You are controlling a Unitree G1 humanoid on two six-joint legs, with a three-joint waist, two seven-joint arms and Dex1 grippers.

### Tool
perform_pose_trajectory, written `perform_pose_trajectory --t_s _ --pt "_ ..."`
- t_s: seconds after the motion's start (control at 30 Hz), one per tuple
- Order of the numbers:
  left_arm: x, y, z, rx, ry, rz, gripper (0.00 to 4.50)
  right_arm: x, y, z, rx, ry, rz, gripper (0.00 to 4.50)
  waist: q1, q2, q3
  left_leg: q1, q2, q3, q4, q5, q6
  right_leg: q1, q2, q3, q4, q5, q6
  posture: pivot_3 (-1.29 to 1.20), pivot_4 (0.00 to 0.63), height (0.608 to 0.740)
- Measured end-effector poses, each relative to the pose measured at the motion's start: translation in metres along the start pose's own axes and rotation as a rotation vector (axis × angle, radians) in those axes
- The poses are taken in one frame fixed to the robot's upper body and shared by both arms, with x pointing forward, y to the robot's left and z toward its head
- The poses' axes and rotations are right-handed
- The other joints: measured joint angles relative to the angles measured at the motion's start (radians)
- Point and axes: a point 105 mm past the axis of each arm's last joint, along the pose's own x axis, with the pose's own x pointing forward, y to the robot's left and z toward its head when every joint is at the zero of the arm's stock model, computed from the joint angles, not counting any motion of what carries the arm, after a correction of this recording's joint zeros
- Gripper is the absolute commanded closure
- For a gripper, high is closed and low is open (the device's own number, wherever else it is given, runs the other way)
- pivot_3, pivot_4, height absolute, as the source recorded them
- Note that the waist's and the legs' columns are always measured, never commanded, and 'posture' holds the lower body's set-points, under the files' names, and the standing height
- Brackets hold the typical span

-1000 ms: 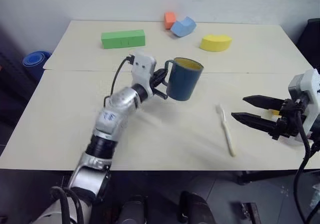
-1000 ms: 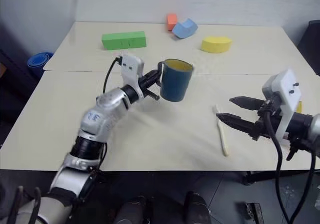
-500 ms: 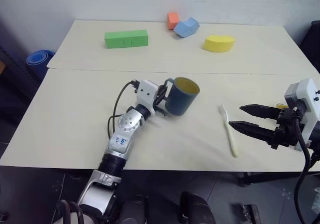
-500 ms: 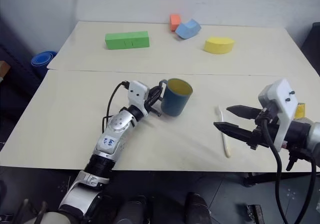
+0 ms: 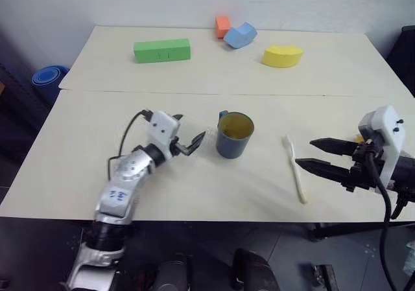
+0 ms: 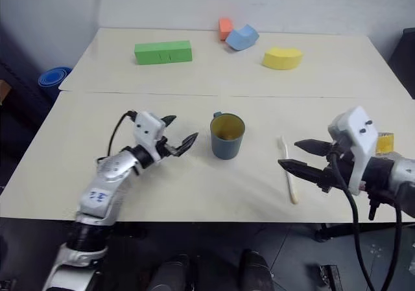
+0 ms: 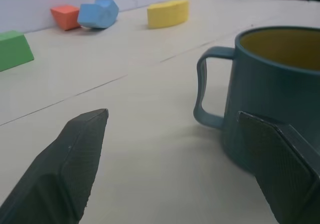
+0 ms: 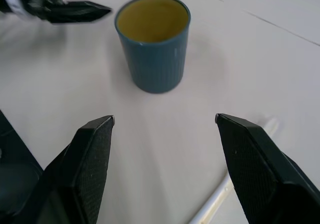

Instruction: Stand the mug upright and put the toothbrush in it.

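Observation:
The robot's right gripper will take hold of the toothbrush near its middle next, because both ends balance there.
The dark teal mug stands upright on the table, its yellow inside showing and its handle turned toward the far side. My left gripper is open just to the mug's left and holds nothing. In the left wrist view the mug stands ahead of the open fingers, one of them in front of its wall. The white toothbrush lies flat to the right of the mug. My right gripper hovers open at the toothbrush's right side, pointing left. Ahead of it in the right wrist view are the mug and the toothbrush.
At the far side of the table lie a green block, an orange block, a blue block and a yellow block. A seam runs across the table. A blue round object sits on the floor beyond the left edge.
My left gripper has set the mug down upright, let go of its handle, opened and drawn back to the left. The right gripper has stayed open beside the toothbrush.

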Motion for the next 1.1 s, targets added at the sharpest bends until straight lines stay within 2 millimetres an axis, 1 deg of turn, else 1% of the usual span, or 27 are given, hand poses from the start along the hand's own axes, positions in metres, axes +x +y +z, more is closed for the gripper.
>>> perform_pose_trajectory --t_s 0.07,0.1,0.13,0.2,0.23,0.27,0.3,0.33,0.37,0.43,0.47,0.53,0.6,0.67,0.73,0.83,0.97,1.0,1.07,1.1 --pt "-0.019 0.009 0.007 -0.013 0.057 -0.069 0.29 0.004 -0.004 -0.006 0.018 0.010 -0.038 1.13 -0.002 0.000 0.000 0.000 0.000 0.000 0.000 0.000 0.000 0.000 0.000 0.000 0.000 0.000 0.000 0.00 0.150 0.740" --pt "-0.024 0.011 0.010 -0.022 0.077 -0.103 0.29 0.005 -0.005 -0.008 0.025 0.013 -0.048 1.13 -0.002 0.000 0.000 0.000 0.000 0.000 0.000 0.000 0.000 0.000 0.000 -0.001 0.000 0.000 0.000 0.00 0.150 0.740" --pt "-0.034 0.013 0.015 -0.050 0.111 -0.163 0.29 0.007 -0.006 -0.011 0.039 0.018 -0.066 1.13 -0.003 0.000 0.000 0.000 0.000 -0.001 0.000 0.000 -0.001 0.000 0.000 0.000 0.000 0.000 0.000 0.00 0.150 0.740" --pt "-0.041 0.012 0.026 -0.076 0.134 -0.257 0.29 0.010 -0.008 -0.015 0.054 0.031 -0.087 1.13 -0.002 0.000 0.000 0.000 0.000 -0.001 0.000 0.000 -0.001 0.000 0.000 -0.001 0.001 0.000 0.000 0.00 0.150 0.740" --pt "-0.045 0.010 0.035 -0.078 0.138 -0.332 0.29 0.013 -0.009 -0.017 0.062 0.037 -0.107 1.13 -0.002 0.000 0.000 -0.001 0.000 -0.001 0.000 0.000 -0.001 0.000 0.000 -0.001 0.000 0.000 -0.001 0.00 0.150 0.740" --pt "-0.052 0.008 0.059 -0.048 0.143 -0.461 0.29 0.020 -0.013 -0.022 0.081 0.040 -0.154 1.13 -0.004 -0.001 0.000 -0.004 0.001 -0.002 0.001 0.000 -0.002 -0.001 0.001 -0.003 -0.001 -0.001 -0.001 0.00 0.150 0.740" --pt "-0.054 0.008 0.068 -0.039 0.141 -0.498 0.29 0.023 -0.013 -0.025 0.088 0.050 -0.167 1.13 -0.005 -0.001 0.000 -0.004 0.000 -0.002 0.001 0.000 -0.002 -0.002 0.001 -0.003 0.000 -0.001 -0.001 0.00 0.150 0.740" --pt "-0.057 0.009 0.082 -0.018 0.129 -0.541 0.29 0.027 -0.014 -0.030 0.100 0.065 -0.183 1.13 -0.005 -0.001 0.000 -0.004 0.000 -0.002 0.001 0.000 -0.002 -0.002 0.001 -0.003 -0.001 -0.001 -0.001 0.00 0.150 0.740" --pt "-0.063 0.004 0.102 0.020 0.115 -0.640 0.29 0.037 -0.016 -0.040 0.122 0.085 -0.222 1.13 -0.010 0.000 -0.001 -0.004 0.000 -0.002 0.000 0.000 -0.002 -0.002 0.001 -0.003 -0.001 -0.001 -0.001 0.00 0.150 0.740" --pt "-0.066 -0.004 0.106 0.036 0.123 -0.717 0.29 0.043 -0.018 -0.048 0.133 0.106 -0.252 1.13 -0.016 0.002 -0.002 -0.003 -0.001 -0.001 -0.002 0.000 -0.002 -0.002 0.001 -0.003 -0.001 -0.001 -0.001 0.00 0.150 0.740" --pt "-0.068 -0.012 0.104 0.040 0.154 -0.799 0.29 0.048 -0.023 -0.055 0.147 0.119 -0.295 1.13 -0.020 0.002 -0.002 -0.004 0.000 -0.001 -0.003 0.001 -0.003 -0.003 0.001 -0.005 -0.001 -0.001 -0.001 0.00 0.150 0.740" --pt "-0.070 -0.019 0.100 0.037 0.184 -0.873 0.29 0.054 -0.028 -0.061 0.172 0.124 -0.333 1.13 -0.022 0.002 -0.001 -0.004 0.000 -0.002 -0.002 0.001 -0.004 -0.003 0.002 -0.005 -0.001 -0.001 -0.001 0.00 0.150 0.740" --pt "-0.071 -0.027 0.103 0.059 0.194 -0.953 0.29 0.061 -0.036 -0.070 0.203 0.139 -0.388 1.13 -0.025 0.003 -0.001 -0.004 0.001 -0.001 -0.002 0.001 -0.004 -0.004 0.002 -0.004 -0.001 -0.001 -0.001 0.00 0.150 0.740" --pt "-0.072 -0.029 0.107 0.080 0.193 -0.975 0.29 0.067 -0.041 -0.079 0.224 0.162 -0.415 1.13 -0.026 0.003 -0.001 -0.004 0.001 -0.001 -0.002 0.001 -0.004 -0.004 0.002 -0.004 0.000 -0.001 -0.001 0.00 0.150 0.740" --pt "-0.072 -0.029 0.110 0.100 0.184 -0.983 0.29 0.071 -0.045 -0.084 0.254 0.163 -0.428 1.13 -0.027 0.004 -0.001 -0.004 0.001 -0.001 -0.002 0.001 -0.004 -0.004 0.002 -0.003 -0.001 -0.001 -0.001 0.00 0.150 0.740" --pt "-0.069 -0.028 0.114 0.101 0.176 -0.979 0.25 0.076 -0.047 -0.083 0.271 0.140 -0.423 1.76 -0.028 0.004 0.000 -0.005 0.001 -0.001 -0.002 0.001 -0.004 -0.004 0.002 -0.003 0.000 -0.001 -0.001 0.00 0.150 0.740" --pt "-0.068 -0.027 0.114 0.105 0.174 -0.974 0.25 0.081 -0.048 -0.083 0.261 0.125 -0.419 3.12 -0.030 0.004 0.000 -0.005 0.001 -0.001 -0.002 0.001 -0.004 -0.004 0.002 -0.003 0.000 -0.001 -0.001 0.00 0.150 0.740" --pt "-0.067 -0.027 0.114 0.105 0.175 -0.974 0.25 0.082 -0.048 -0.083 0.257 0.122 -0.416 3.37 -0.031 0.004 0.000 -0.005 0.001 -0.001 -0.002 0.001 -0.004 -0.004 0.002 -0.003 0.000 -0.001 -0.001 0.00 0.150 0.740" --pt "-0.067 -0.028 0.112 0.105 0.180 -0.976 0.25 0.084 -0.045 -0.083 0.257 0.117 -0.403 4.04 -0.033 0.004 0.000 -0.004 0.001 -0.001 -0.002 0.001 -0.004 -0.004 0.002 -0.003 0.000 -0.001 -0.001 0.00 0.150 0.740" --pt "-0.067 -0.028 0.112 0.106 0.180 -0.976 0.25 0.085 -0.044 -0.082 0.255 0.116 -0.397 4.17 -0.035 0.004 0.000 -0.004 0.001 -0.001 -0.002 0.001 -0.004 -0.004 0.002 -0.003 0.000 -0.001 -0.001 0.00 0.150 0.740"
